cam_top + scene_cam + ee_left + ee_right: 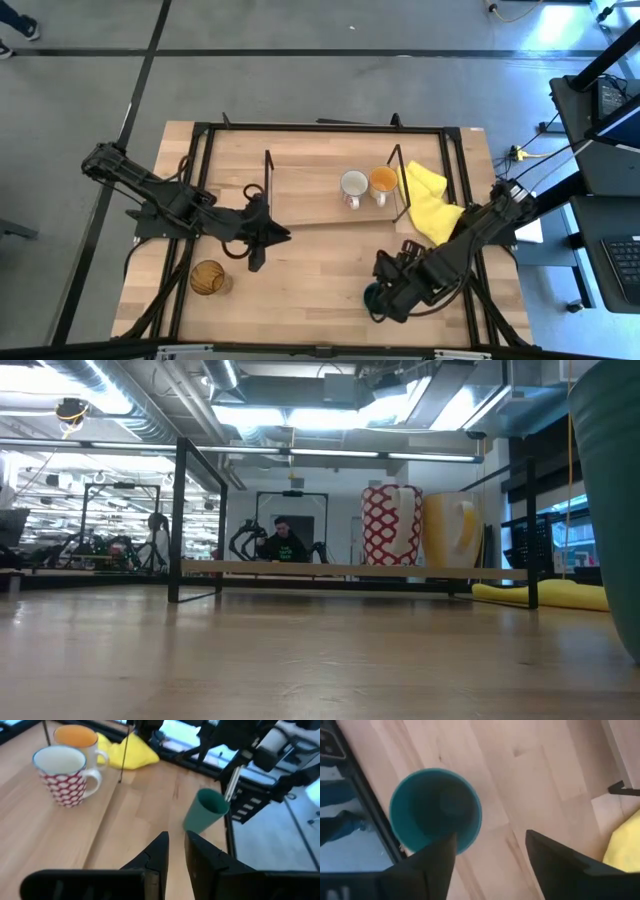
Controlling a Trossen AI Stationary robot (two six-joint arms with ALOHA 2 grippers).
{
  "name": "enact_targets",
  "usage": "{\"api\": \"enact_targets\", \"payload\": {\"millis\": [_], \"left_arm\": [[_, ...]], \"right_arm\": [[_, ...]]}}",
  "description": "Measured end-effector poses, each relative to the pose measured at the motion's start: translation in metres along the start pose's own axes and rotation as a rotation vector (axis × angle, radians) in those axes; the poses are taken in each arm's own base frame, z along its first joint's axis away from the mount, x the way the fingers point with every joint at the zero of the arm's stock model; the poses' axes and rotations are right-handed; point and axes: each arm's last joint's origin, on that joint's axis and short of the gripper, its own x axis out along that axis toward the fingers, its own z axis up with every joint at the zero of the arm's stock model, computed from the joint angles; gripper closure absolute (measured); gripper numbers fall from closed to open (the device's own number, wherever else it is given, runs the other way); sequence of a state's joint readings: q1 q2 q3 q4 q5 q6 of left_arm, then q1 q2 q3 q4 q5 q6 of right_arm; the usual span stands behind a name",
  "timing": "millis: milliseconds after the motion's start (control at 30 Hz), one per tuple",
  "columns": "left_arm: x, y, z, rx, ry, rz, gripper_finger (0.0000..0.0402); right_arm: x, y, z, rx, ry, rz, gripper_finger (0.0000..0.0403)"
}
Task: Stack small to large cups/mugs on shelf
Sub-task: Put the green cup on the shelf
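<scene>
The dark green cup should be stacked on the shelf with the mugs. I should grab it by its rim (476,836) with my right gripper next.
A low shelf (310,195) with black wire ends and a wooden board stands at the table's far middle. On its right end stand a white mug with a red pattern (353,185) and an orange-inside mug (383,180). A dark green cup (435,810) stands upright near the table's near right edge, mouth up. My right gripper (492,850) is open above it, with the cup off to one finger's side. An amber ribbed glass (207,278) stands at the near left. My left gripper (175,847) hovers beside the shelf's left end, empty, with a narrow gap between its fingers. My right gripper has one finger (437,857) overlapping the green cup's rim (465,837) in its wrist view, coming from above. I cannot tell whether that finger touches the rim. The other finger stands clear over bare table.
A yellow cloth (430,200) lies right of the shelf, against its wire end (398,185). The table's black frame rails (455,180) run along its edges. Bare wood lies between the shelf and the table's near edge.
</scene>
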State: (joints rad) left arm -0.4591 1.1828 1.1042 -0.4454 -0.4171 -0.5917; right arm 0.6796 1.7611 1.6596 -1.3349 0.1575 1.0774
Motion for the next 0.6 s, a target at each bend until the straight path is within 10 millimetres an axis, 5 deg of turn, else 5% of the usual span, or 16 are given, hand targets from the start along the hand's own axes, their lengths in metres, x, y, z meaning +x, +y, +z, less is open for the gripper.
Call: {"api": "enact_targets", "payload": {"millis": [600], "left_arm": [[-0.001, 0.001, -0.007, 0.057, 0.055, 0.026, 0.0345]], "right_arm": [[0.047, 0.018, 0.007, -0.014, 0.065, -0.1, 0.0162]]}}
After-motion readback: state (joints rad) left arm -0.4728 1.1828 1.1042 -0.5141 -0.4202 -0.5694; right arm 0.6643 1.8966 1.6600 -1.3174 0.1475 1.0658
